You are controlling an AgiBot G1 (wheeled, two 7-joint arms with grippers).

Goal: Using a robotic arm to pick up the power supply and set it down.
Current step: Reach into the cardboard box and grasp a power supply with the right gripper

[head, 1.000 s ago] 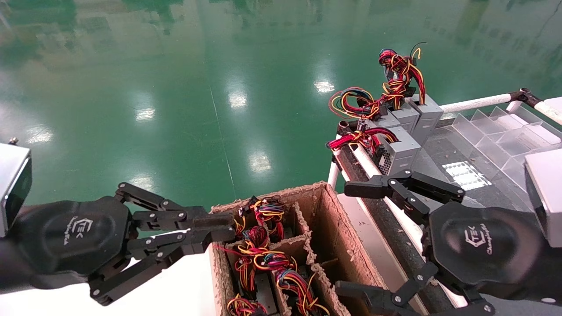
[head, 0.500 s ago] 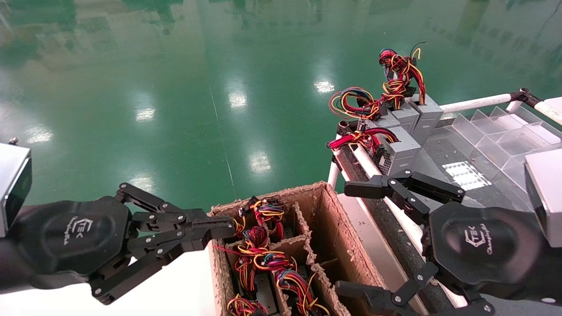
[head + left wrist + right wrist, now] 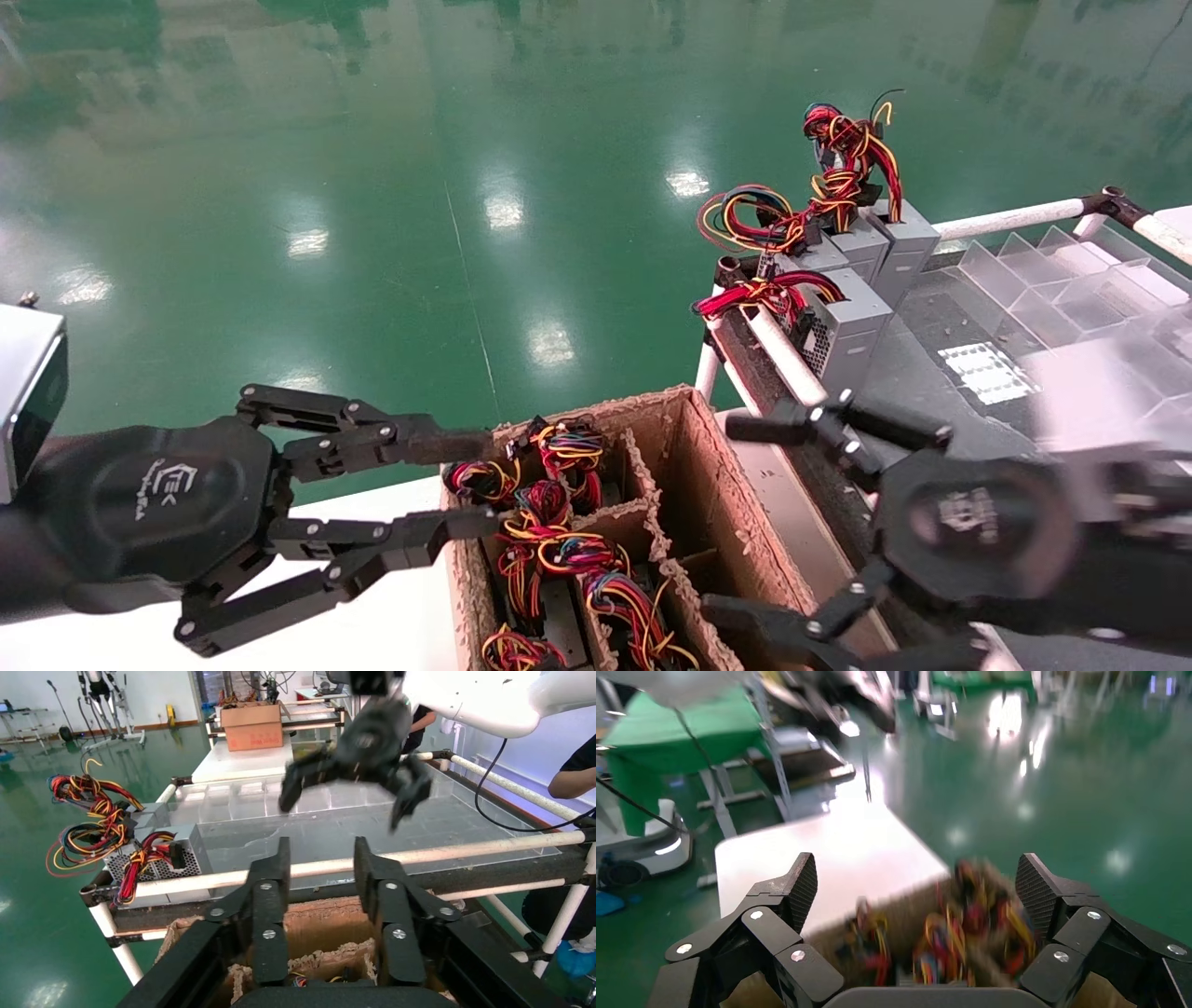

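Observation:
Next, my right gripper grabs the power supply by its upright wire bundle. The cardboard cell sides stand close around the grey power supply.
Several power supplies, grey boxes topped by red, yellow and black wire bundles, stand in the cells of a cardboard box. My left gripper is open at the box's far-left corner, with a wire bundle showing between its fingers. My right gripper is open and blurred, over the box's right wall. In the left wrist view the left gripper stands open above the box, and the right gripper hangs on its white arm beyond. The right gripper frames the blurred wires.
More power supplies stand at the corner of a rack of white tubes; they also show in the left wrist view. Clear plastic dividers lie on the rack. A white tabletop lies left of the box, with green floor beyond.
My left gripper was shut half a second ago and now stands open, uncovering a wire bundle. The right gripper has moved left and down toward the box and shows blurred.

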